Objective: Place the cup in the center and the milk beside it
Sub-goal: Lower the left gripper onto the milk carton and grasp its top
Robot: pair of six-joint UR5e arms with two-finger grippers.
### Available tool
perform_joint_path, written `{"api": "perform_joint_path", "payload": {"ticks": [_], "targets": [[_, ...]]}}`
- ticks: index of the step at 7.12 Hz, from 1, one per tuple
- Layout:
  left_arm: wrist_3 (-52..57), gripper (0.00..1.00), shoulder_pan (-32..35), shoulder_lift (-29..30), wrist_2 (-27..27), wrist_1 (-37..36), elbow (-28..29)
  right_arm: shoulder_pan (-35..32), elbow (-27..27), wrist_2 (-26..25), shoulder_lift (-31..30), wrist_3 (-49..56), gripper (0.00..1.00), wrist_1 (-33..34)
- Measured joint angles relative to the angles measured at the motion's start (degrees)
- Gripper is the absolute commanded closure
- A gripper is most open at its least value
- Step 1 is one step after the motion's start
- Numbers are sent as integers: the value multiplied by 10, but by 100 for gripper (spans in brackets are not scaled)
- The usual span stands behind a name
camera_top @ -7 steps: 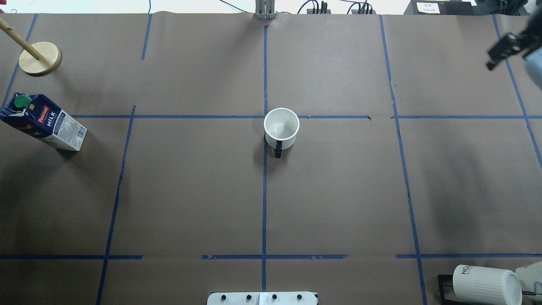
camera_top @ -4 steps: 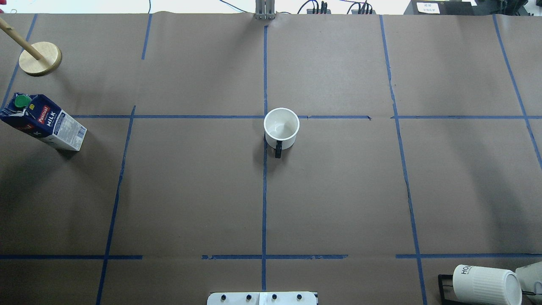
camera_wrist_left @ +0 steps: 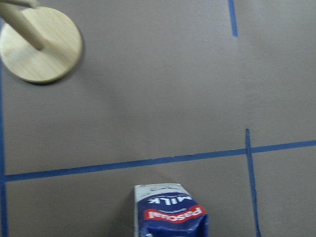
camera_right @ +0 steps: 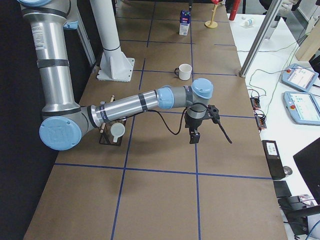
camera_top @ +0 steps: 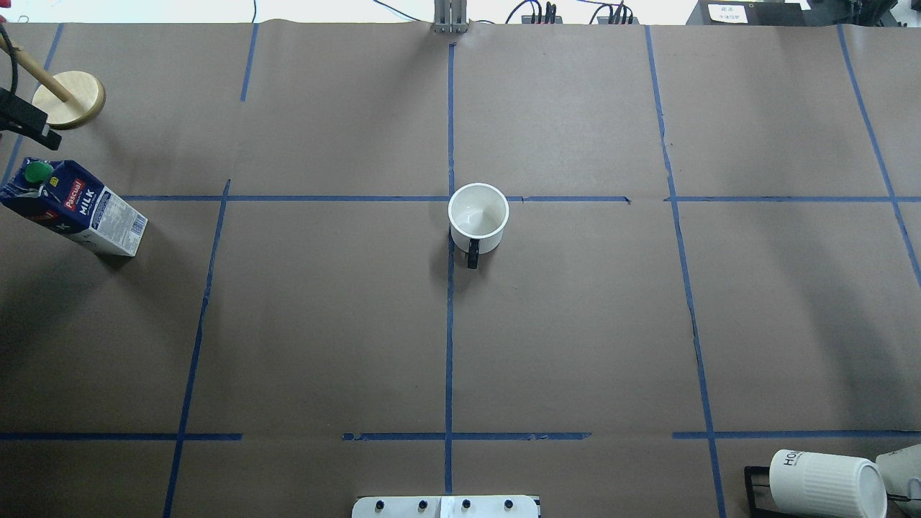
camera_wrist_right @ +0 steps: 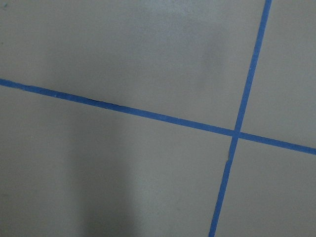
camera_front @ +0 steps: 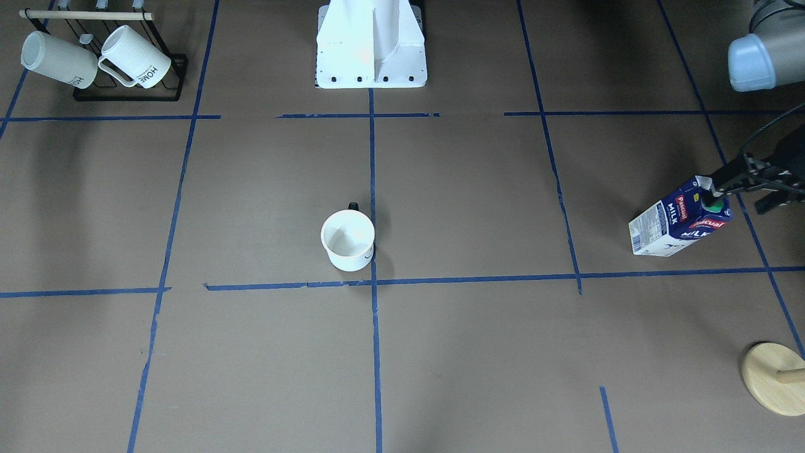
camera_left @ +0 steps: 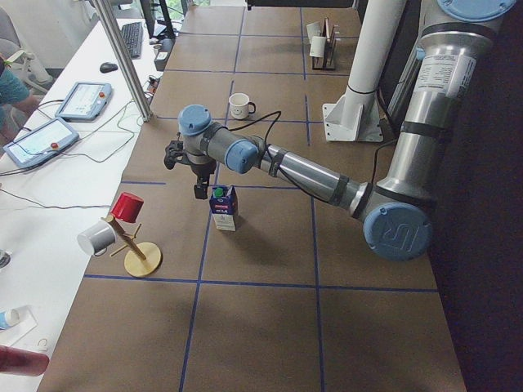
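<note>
The milk carton slopes in narrower at the top, above its broad, boxy body, so my left gripper will next grab it there, by its top.
The white cup stands upright just right of the center tape crossing, with its dark handle toward the robot. It also shows in the front view. The blue and white milk carton stands upright at the table's far left, also in the front view and the left wrist view. My left gripper hangs open above the carton's top and holds nothing. My right gripper shows only in the exterior right view, above bare table. It is open.
A wooden peg stand sits beyond the carton, holding a red and a grey cup. A black rack with two ribbed "HOME" mugs stands at the near right corner. The white robot base is at the near middle edge.
The right gripper has left the overhead view at its top right edge. The left gripper has come in at the left edge, beside the milk carton. Cup and carton have not moved.
</note>
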State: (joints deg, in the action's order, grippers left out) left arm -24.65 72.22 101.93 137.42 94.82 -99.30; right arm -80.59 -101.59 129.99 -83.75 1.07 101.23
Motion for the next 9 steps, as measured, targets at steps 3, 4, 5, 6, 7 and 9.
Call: {"api": "perform_joint_path", "payload": {"ticks": [3, 4, 5, 6, 7, 9], "targets": [[-2, 0, -42, -8, -45, 1, 7, 0, 1, 0, 0, 0, 0, -1], [-2, 0, -52, -11, -54, 2, 11, 0, 1, 0, 0, 0, 0, -1], [-1, 0, -58, -13, -57, 3, 15, 0, 2, 0, -1, 0, 0, -1], [-1, 20, -61, -13, -58, 3, 18, 0, 2, 0, -1, 0, 0, -1], [0, 45, -62, -14, -60, 3, 19, 0, 2, 0, -2, 0, 0, -1], [-2, 56, -62, -11, -64, 1, 17, 0, 2, 0, -2, 0, 0, -1]]}}
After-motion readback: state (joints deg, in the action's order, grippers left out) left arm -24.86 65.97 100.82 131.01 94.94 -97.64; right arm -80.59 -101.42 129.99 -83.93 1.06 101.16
